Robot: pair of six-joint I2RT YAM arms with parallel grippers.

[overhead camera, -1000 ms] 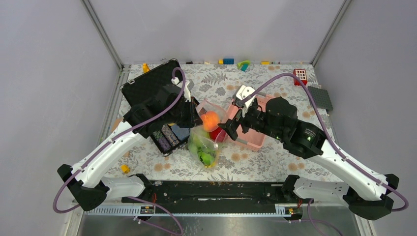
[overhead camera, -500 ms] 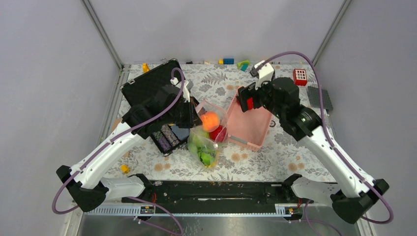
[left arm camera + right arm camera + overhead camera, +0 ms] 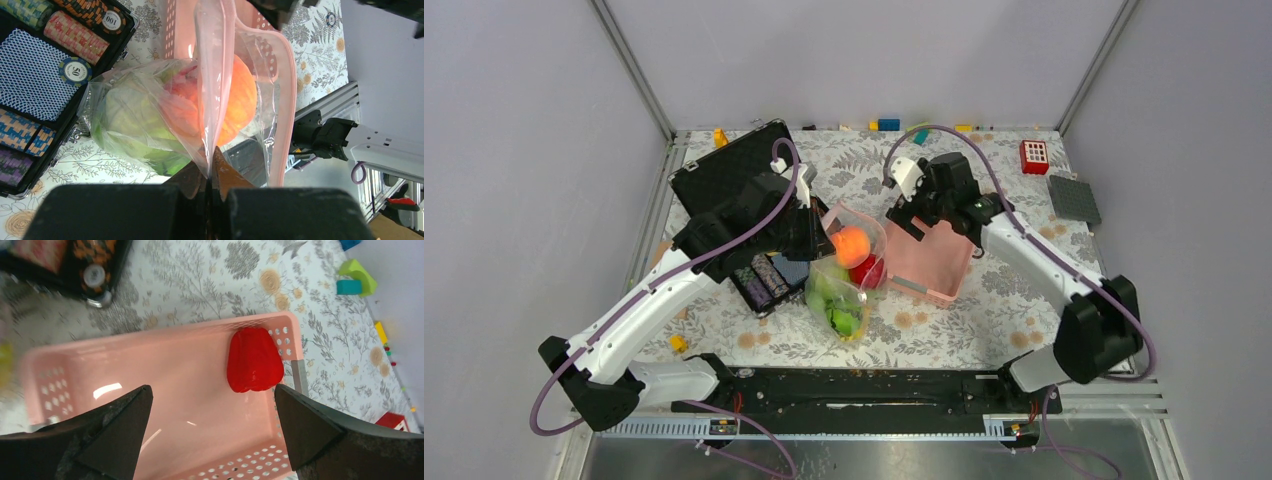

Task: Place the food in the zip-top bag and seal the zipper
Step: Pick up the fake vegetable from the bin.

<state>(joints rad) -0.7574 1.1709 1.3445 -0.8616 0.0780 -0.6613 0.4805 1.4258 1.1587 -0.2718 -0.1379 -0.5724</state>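
Note:
My right gripper will next grab the red food's sides at its near end, so its far end can enter the bag (image 3: 842,285).
The clear zip-top bag (image 3: 842,285) lies mid-table, its mouth edge lifted by my left gripper (image 3: 822,238). In the left wrist view that gripper (image 3: 210,156) is shut on the bag's (image 3: 150,95) thin edge. Inside show an orange fruit (image 3: 242,100), a pale green cabbage (image 3: 125,120) and something red (image 3: 870,272). My right gripper (image 3: 212,390) hangs open above the pink basket (image 3: 165,375). A red piece of food (image 3: 255,360) lies in the basket's far corner. That gripper holds nothing. The bag's pink zipper strip shows along its mouth in the left wrist view.
The pink basket (image 3: 934,262) stands just right of the bag. A black case (image 3: 729,180) with poker chips (image 3: 75,35) lies to the left. Small toy blocks (image 3: 918,130) line the back edge. A red block (image 3: 1034,155) and a grey plate (image 3: 1074,198) sit at the back right.
My right arm has pulled away from the bag's mouth, swung back and come down over the far end of the pink basket, jaws open throughout. The left gripper kept its hold.

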